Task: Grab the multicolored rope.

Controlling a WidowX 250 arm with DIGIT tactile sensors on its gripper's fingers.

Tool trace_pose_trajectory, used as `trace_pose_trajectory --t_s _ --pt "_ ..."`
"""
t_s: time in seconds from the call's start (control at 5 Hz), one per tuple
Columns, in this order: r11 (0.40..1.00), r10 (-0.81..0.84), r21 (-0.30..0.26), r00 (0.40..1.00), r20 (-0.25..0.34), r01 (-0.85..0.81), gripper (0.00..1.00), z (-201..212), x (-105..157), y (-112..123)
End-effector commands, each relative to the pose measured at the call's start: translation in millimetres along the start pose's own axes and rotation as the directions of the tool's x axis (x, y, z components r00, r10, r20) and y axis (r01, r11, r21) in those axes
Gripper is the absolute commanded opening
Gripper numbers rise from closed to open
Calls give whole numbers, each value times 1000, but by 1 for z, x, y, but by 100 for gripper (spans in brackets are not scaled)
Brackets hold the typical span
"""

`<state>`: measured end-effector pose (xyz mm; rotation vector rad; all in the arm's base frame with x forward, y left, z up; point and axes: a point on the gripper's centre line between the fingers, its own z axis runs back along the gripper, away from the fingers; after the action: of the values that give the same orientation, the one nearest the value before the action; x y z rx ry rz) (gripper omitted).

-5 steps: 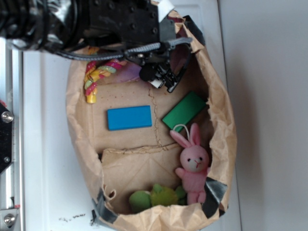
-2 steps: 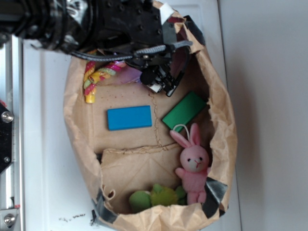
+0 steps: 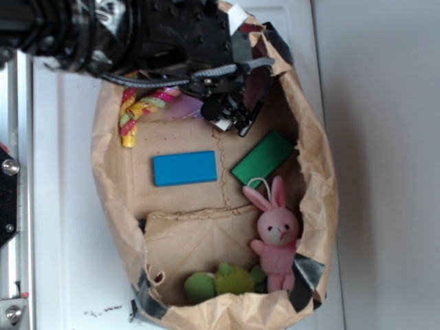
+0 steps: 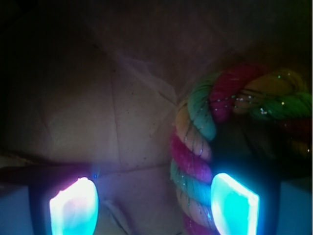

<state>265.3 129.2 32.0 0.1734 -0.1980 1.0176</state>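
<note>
My gripper pinches the multicolored rope by the leg [image 4: 190, 161] beside its bend [image 4: 202, 104] next, to grab it from the paper bag.
The multicolored rope [image 3: 137, 110] lies in the top left corner of the brown paper bag [image 3: 316, 172], a twisted cord of red, yellow, green and pink; the arm covers part of it. My gripper [image 3: 230, 117] hangs low in the bag, to the right of the rope's visible end. In the wrist view the gripper [image 4: 154, 205] is open, its two glowing pads wide apart. One leg of the rope [image 4: 193, 161] runs down between the pads, close against the right pad [image 4: 234, 203]. The rope bends off to the right higher up.
On the bag's floor lie a blue block [image 3: 184, 168] and a green block [image 3: 262, 159]. A pink plush bunny [image 3: 276, 234] leans at the right wall, and a green plush [image 3: 223, 282] sits at the near end. The bag's crumpled walls rise all around.
The arm has shifted slightly right and the gripper has dropped a little toward the bag floor. The bag's left wall has been nudged. The rope and blocks have stayed put.
</note>
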Motion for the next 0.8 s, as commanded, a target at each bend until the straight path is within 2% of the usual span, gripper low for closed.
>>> trace_pose_trajectory --t_s 0.0,0.4,0.6 --pt "997 77 10 996 47 -77 100 6 15 1" --pt "997 77 10 996 47 -77 100 6 15 1" --pt "996 85 17 996 25 -86 100 2 21 3"
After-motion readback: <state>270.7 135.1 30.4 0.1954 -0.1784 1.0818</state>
